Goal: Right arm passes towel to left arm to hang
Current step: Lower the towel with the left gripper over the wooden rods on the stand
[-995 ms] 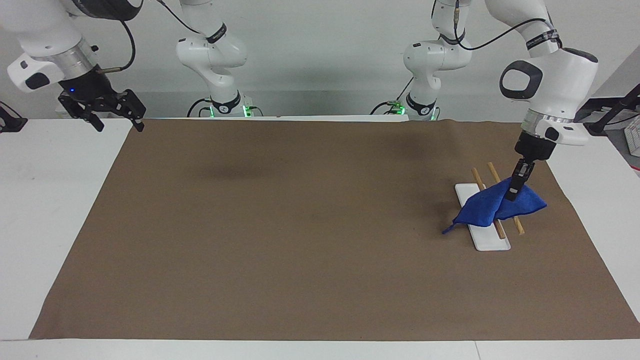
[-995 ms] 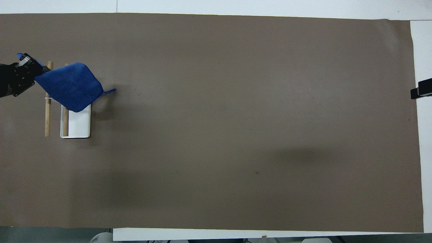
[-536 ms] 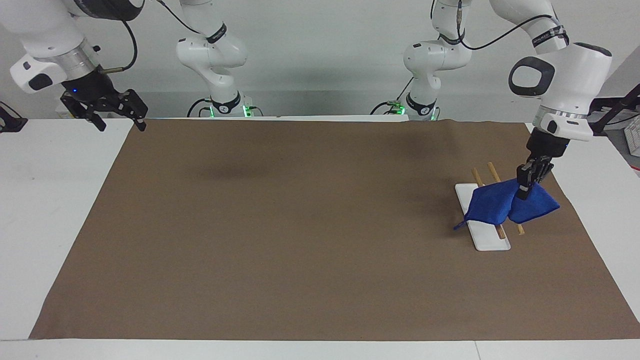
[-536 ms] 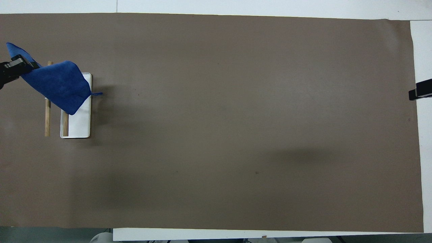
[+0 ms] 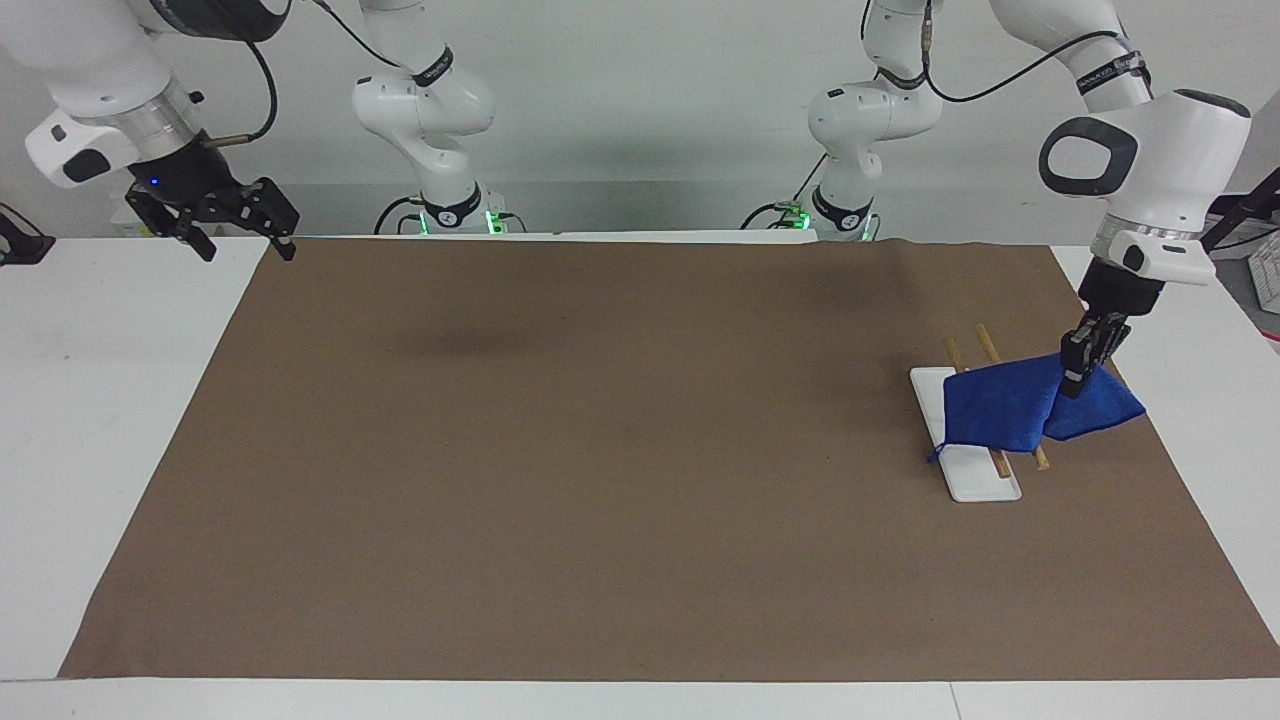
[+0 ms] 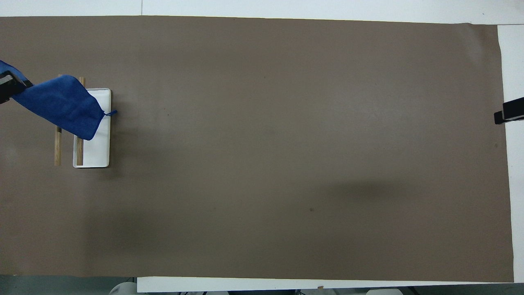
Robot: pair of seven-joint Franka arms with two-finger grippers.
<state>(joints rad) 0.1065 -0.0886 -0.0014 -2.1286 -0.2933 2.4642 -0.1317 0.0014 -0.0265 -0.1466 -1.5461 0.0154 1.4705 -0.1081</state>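
The blue towel's edge (image 6: 46, 116) is slanted across the wooden rods, so my left gripper should move about 5 cm back toward my base and about 4 cm down to lay the blue towel straight over the rods before it lets go.
The bright blue towel (image 5: 1000, 408) hangs from my left gripper (image 5: 1075, 378), which is shut on its middle, with cloth hanging on both sides. The towel drapes across the two wooden rods (image 5: 985, 342) of a rack on a white base (image 5: 978, 482) at the left arm's end of the table. Its thin loop tail (image 5: 936, 456) hangs over the base. In the overhead view the towel (image 6: 61, 104) covers the rods' middle parts, and the left gripper (image 6: 6, 86) is cut off by the view's edge. My right gripper (image 5: 240, 238) is open and empty, raised over the right arm's end of the table, and waits.
A brown mat (image 5: 600, 450) covers most of the white table (image 5: 90, 400). In the overhead view the rack's white base (image 6: 98, 143) and rods (image 6: 57, 147) stand near the mat's edge. The right gripper's tips (image 6: 507, 112) show at the mat's other end.
My left gripper has carried the towel toward the left arm's end of the table, drawing it across the rods. The loop tail has come off the mat to over the white base. The right gripper barely moved.
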